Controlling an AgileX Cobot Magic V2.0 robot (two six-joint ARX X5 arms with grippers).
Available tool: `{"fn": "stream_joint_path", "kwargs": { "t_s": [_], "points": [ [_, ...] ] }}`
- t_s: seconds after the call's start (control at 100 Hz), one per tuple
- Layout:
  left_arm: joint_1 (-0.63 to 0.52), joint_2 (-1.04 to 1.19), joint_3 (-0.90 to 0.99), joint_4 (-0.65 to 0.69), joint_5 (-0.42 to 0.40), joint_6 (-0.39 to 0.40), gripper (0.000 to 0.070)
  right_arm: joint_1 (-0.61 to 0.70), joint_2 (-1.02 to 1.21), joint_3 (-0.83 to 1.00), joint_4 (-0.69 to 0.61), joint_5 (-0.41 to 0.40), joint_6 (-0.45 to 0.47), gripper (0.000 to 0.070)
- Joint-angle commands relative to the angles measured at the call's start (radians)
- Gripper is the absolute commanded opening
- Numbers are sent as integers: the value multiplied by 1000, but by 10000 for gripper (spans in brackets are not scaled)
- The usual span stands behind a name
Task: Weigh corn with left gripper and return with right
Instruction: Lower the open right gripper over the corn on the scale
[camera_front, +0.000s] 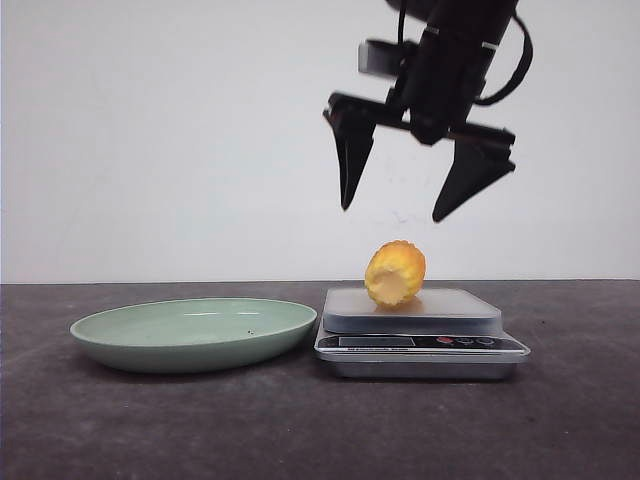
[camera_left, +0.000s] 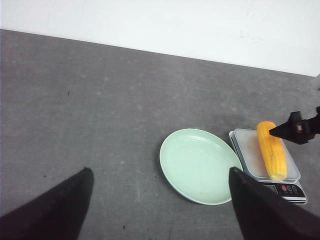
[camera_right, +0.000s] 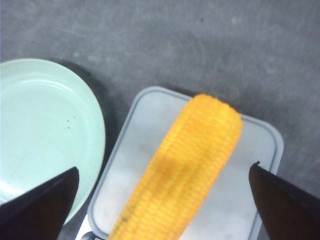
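Note:
I should lower my right gripper before I close it on the corn (camera_front: 395, 272) on the scale's platform (camera_front: 455, 303). Its fingers are above the corn in the front view, so they would miss if I closed now.
The corn (camera_front: 395, 272), a yellow-orange cob, lies on the platform of a silver kitchen scale (camera_front: 455, 305). My right gripper (camera_front: 393, 212) hangs open straight above it, fingertips clear of the cob. In the right wrist view the corn (camera_right: 185, 170) lies between the spread fingers (camera_right: 45, 205) on the scale (camera_right: 145, 135). My left gripper (camera_left: 160, 200) is open and empty, high over the table left of the dish, and does not show in the front view. From there the corn (camera_left: 272, 150) and scale (camera_left: 247, 150) are off to the side.
A pale green shallow dish (camera_front: 195, 330) sits empty on the dark table just left of the scale; it also shows in the left wrist view (camera_left: 200, 165) and the right wrist view (camera_right: 40, 125). A white wall stands behind.

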Motion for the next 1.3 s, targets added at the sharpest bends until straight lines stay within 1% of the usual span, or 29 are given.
{"fn": "stream_joint_path", "kwargs": {
  "t_s": [0.0, 0.23, 0.34, 0.52, 0.57, 0.67, 0.7, 0.96, 1.14, 1.19, 1.29],
  "points": [
    [-8, 0, 5, 4, -6, 22, 504, 6, 32, 18, -3, 0, 35, 691],
    [-8, 0, -10, 5, -6, 27, 504, 11, 55, 18, -11, -13, 82, 689],
    [-8, 0, -12, 3, -6, 29, 504, 11, 68, 18, -9, -60, 117, 686],
    [-8, 0, -12, -11, -6, 36, 504, 16, 86, 18, -35, -51, 139, 680],
    [-8, 0, -12, -18, -6, 37, 504, 19, 87, 18, -37, -47, 143, 648],
    [-8, 0, -12, -20, -6, 48, 504, 22, 87, 18, -35, -45, 153, 530],
    [-8, 0, -12, -20, -6, 48, 504, 23, 87, 18, -37, -45, 158, 515],
    [-8, 0, -12, -26, -6, 54, 504, 25, 102, 17, -60, -39, 187, 522],
    [-8, 0, -12, -28, -6, 70, 504, 33, 102, 17, -78, 13, 210, 518],
    [-8, 0, -12, -32, -6, 70, 504, 34, 102, 17, -89, 31, 214, 484],
    [-8, 0, -12, -45, -6, 70, 504, 35, 102, 17, -105, 57, 222, 341]
  ]
}}
